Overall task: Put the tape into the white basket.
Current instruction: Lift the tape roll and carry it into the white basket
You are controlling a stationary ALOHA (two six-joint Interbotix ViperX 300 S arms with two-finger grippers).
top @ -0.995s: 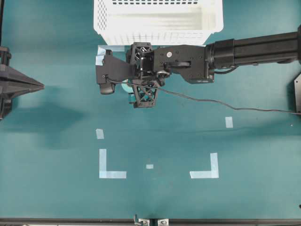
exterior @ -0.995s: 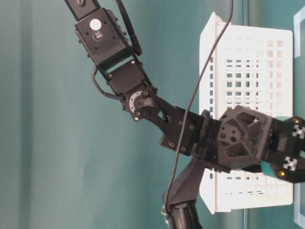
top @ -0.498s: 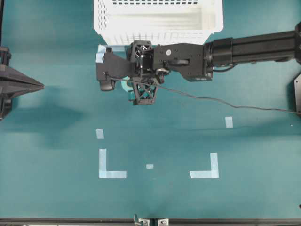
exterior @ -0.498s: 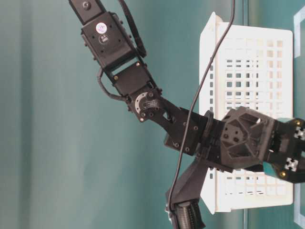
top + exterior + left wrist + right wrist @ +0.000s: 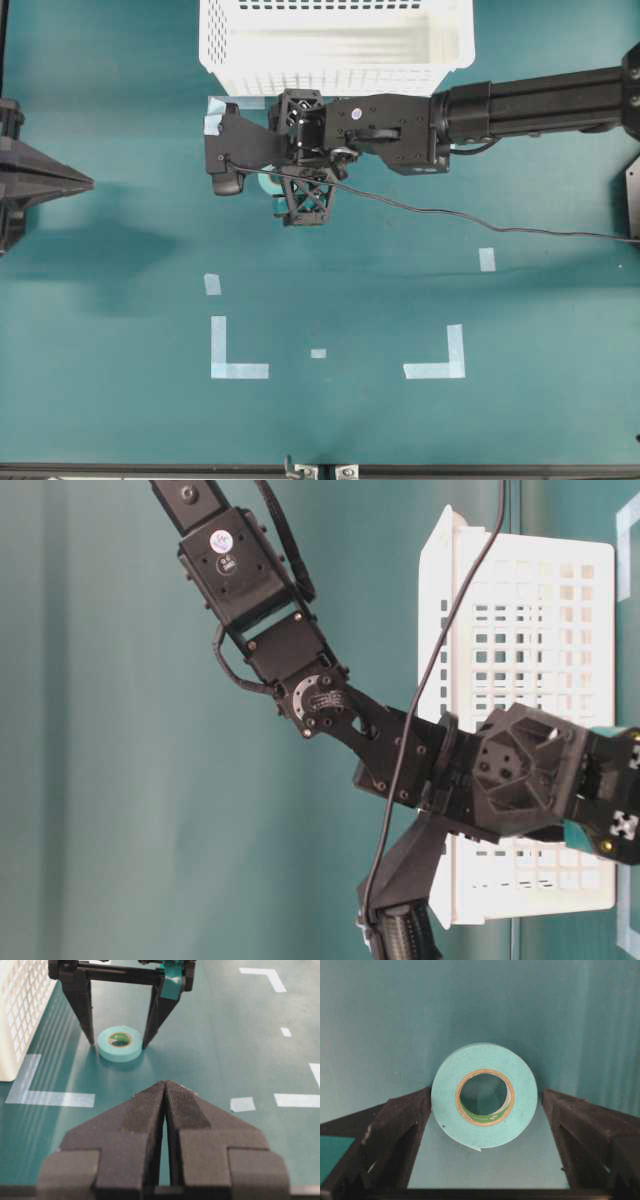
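My right gripper's fingers are beside the outer edges of the teal tape. They would catch the tape [image 5: 520,1085] if I closed them now.
The tape [image 5: 520,1085], a light-teal roll with a pale core, lies flat on the green table. My right gripper [image 5: 485,1097] stands open over it, one finger on each side. A small gap shows on the right, and the left finger is near or touching the roll. In the left wrist view the tape [image 5: 107,1045] sits between the two dark fingers [image 5: 87,1020] of the right gripper [image 5: 119,1040]. From overhead the right gripper [image 5: 270,182] hides most of the roll, just in front of the white basket [image 5: 335,75]. My left gripper [image 5: 75,182] is shut at the left edge, holding nothing.
Pale L-shaped marks [image 5: 238,352] [image 5: 437,355] and small strips [image 5: 487,259] are stuck flat to the table. The right arm's cable [image 5: 450,212] trails right across the table. The basket's perforated wall [image 5: 20,1005] stands close behind the roll.
The right arm has shifted slightly, settling the gripper round the roll. Its fingers remain wide apart. The tape and left arm have not moved.
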